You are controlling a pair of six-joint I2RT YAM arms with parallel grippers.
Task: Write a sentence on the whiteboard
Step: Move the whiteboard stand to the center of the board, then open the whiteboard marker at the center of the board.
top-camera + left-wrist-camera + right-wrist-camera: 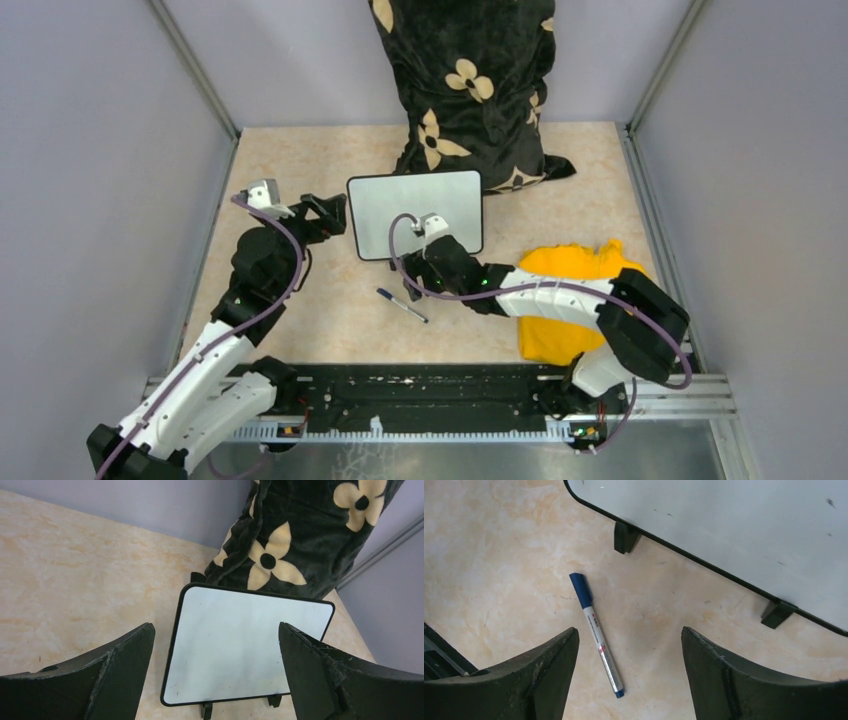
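Next, my right gripper grabs the marker by its white body (408,309) (602,647), which leaves the blue cap free for my left gripper to take.
The whiteboard (415,215) stands tilted mid-table, white with a thin black rim and small black feet. Its face (245,640) is bare apart from faint smudges, and no sentence shows on it. A blue-capped marker (402,305) lies loose on the table in front of the board. My right gripper (425,272) hovers above it, open and holding nothing. In the right wrist view the marker (596,632) lies nearer the left finger, with the board's near edge (744,525) beyond. My left gripper (335,215) is open and empty at the board's left edge, facing across it (215,630).
A black pillow with cream flowers (465,90) leans on the back wall, touching the board's far edge. A yellow cloth (575,300) lies under the right arm at the near right. Grey walls close in the table on three sides.
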